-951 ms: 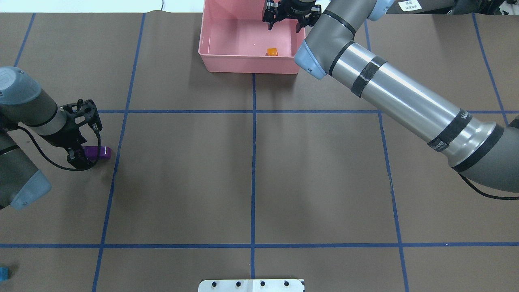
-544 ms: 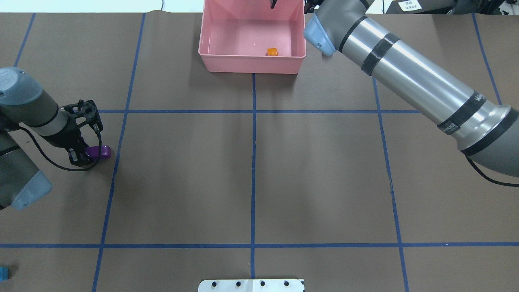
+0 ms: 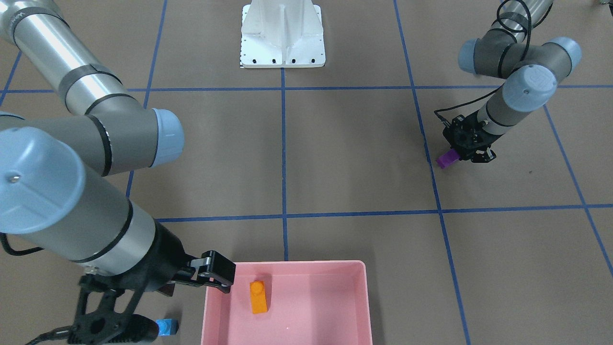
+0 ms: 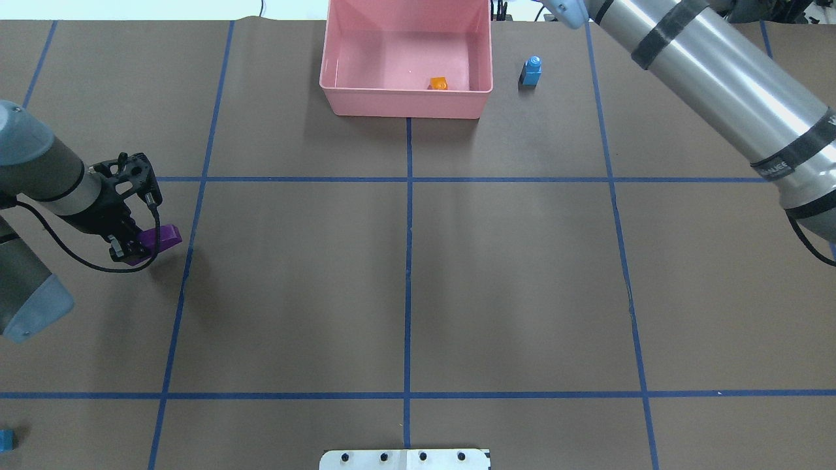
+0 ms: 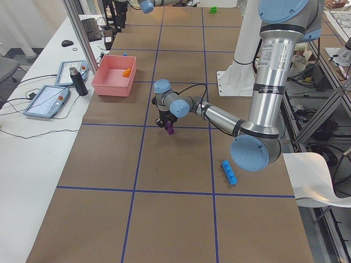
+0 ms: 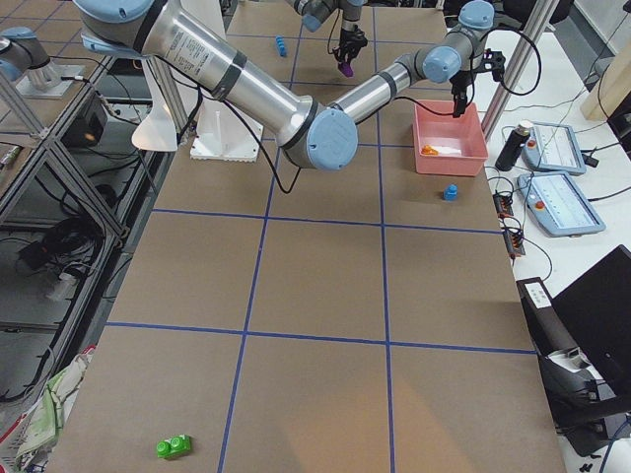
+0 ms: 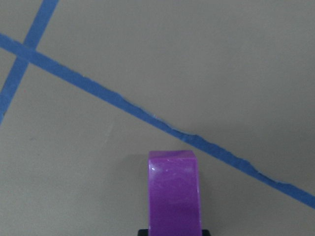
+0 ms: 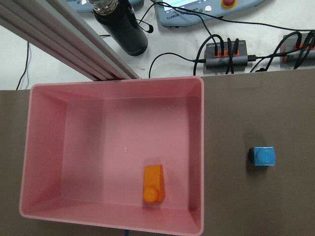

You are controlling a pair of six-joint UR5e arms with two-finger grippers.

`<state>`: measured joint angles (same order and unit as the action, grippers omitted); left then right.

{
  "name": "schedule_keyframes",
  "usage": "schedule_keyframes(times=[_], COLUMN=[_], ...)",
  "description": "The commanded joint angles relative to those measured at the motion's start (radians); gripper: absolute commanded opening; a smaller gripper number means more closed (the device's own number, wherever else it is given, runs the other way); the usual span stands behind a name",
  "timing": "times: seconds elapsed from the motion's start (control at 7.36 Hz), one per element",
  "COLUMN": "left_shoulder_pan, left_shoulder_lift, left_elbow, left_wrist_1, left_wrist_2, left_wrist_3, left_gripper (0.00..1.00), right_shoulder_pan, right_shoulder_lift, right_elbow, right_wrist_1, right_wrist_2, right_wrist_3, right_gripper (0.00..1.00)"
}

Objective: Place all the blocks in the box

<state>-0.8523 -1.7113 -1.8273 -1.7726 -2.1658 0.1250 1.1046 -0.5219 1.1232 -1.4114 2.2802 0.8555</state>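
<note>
My right gripper grabs the small blue block by its square body (image 3: 165, 327) (image 8: 258, 156) next, to put the block into the box.
My left gripper (image 4: 140, 243) is shut on the purple sloped block (image 4: 164, 237) at the table's left side; the block also shows in the left wrist view (image 7: 174, 194) and in the front view (image 3: 449, 158). The orange block (image 4: 438, 83) lies in the pink box (image 4: 405, 104), as the right wrist view shows too (image 8: 153, 183). The small blue block (image 4: 532, 70) stands on the table just right of the box (image 8: 202, 147). My right gripper (image 3: 179, 304) hangs open and empty above the box's right edge. The long blue block (image 5: 228, 172) and the green block (image 6: 174, 447) lie far off.
The white robot base (image 3: 282, 38) stands at the near middle of the table. Blue tape lines cross the brown table cover. A black bottle (image 8: 120, 27), tablets and cables sit on the white bench beyond the box.
My right arm has swung up and to the right, away from the box, uncovering the small blue block. My left gripper has closed on the purple block and tilted it a little.
</note>
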Motion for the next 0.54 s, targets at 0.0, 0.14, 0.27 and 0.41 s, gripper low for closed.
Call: schedule_keyframes(times=[0.0, 0.14, 0.27, 0.41], left_shoulder_pan=[-0.013, -0.013, -0.013, -0.011], left_shoulder_lift=[-0.014, -0.039, -0.086, -0.138], left_elbow=[-0.105, -0.131, -0.135, -0.136], left_wrist_1=[-0.001, -0.001, -0.001, -0.011], left_wrist_2=[-0.005, -0.002, 0.000, 0.000], left_wrist_3=[-0.286, -0.389, -0.512, -0.653], left_gripper=[0.00, 0.00, 0.00, 0.00], right_shoulder_pan=[-0.024, -0.054, -0.063, -0.063], right_shoulder_lift=[-0.047, -0.049, -0.064, -0.105], right_elbow=[0.015, 0.000, -0.057, -0.101], right_wrist_1=[-0.029, -0.018, 0.077, 0.179], right_wrist_2=[-0.088, -0.179, -0.209, -0.221], right_wrist_3=[-0.065, -0.066, -0.062, -0.062], right_gripper=[1.00, 1.00, 0.99, 0.99])
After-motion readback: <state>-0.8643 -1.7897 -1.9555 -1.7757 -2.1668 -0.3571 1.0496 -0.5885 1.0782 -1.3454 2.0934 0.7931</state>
